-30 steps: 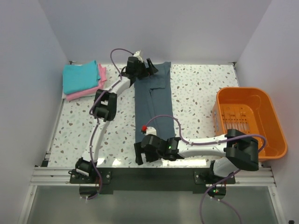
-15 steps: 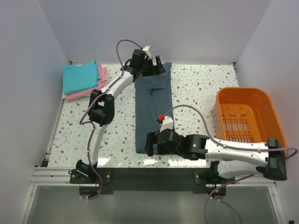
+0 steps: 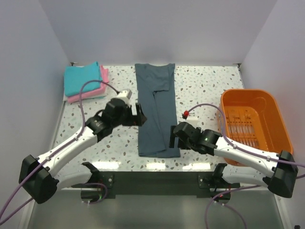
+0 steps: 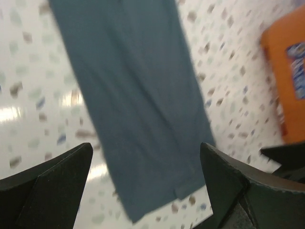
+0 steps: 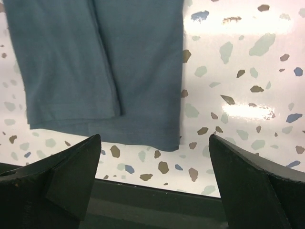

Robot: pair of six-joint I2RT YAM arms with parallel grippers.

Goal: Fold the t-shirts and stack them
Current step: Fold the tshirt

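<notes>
The right gripper will next grab the dark slate t-shirt (image 3: 156, 109) at the corner of the near hem, to fold the near end of the t-shirt over itself.
The dark slate t-shirt (image 3: 156, 109) lies flat down the middle of the table as a long narrow strip, its sides folded in. My left gripper (image 3: 141, 115) hovers open at the strip's left edge, about halfway along; its wrist view shows the shirt (image 4: 138, 95) below open, empty jaws (image 4: 147, 157). My right gripper (image 3: 172, 137) is open beside the strip's near right corner. The right wrist view shows the shirt's near hem (image 5: 100, 71) just ahead of the open gripper (image 5: 155, 143). A folded turquoise t-shirt (image 3: 82, 78) rests on a folded pink t-shirt (image 3: 89, 94) at the back left.
An orange plastic bin (image 3: 255, 124) stands at the right side of the table, also seen as the orange bin (image 4: 286, 81) from the left wrist. The table's near edge (image 5: 157, 195) runs just below the right gripper. White walls close in the back and sides.
The left arm has drawn back from the shirt's far end to its left edge at mid length. The right gripper has moved from the near left corner to the near right corner.
</notes>
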